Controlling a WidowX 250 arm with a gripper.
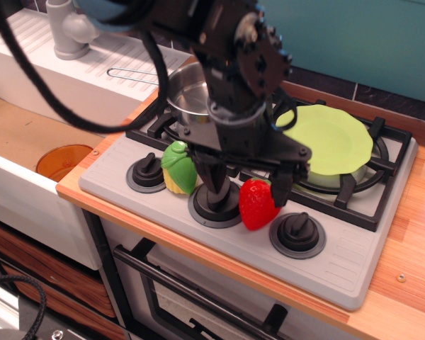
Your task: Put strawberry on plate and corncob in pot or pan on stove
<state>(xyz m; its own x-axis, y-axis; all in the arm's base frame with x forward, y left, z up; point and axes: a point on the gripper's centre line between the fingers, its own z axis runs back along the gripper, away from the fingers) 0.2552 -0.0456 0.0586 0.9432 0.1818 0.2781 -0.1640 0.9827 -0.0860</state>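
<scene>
I will next put the red strawberry on the lime-green plate (336,138), so I will grab the strawberry with my gripper by its broad red body (258,202).
The red strawberry (256,206) stands on the grey stove (354,262) between the middle and right knobs. My gripper (249,190) is open and low over it, one finger (216,185) on its left above the middle knob, the other (281,185) at its right. The corncob (178,166), green-husked, stands between the left and middle knobs. The lime-green plate (336,138) rests on the right burner. The steel pan (185,92) sits on the left burner, mostly hidden by the arm, its wire handle (131,72) reaching left.
An orange translucent dish (62,160) lies in the sink at left. A grey tap (69,28) stands at the back left on the white drainer. Wooden counter (411,234) runs to the right of the stove.
</scene>
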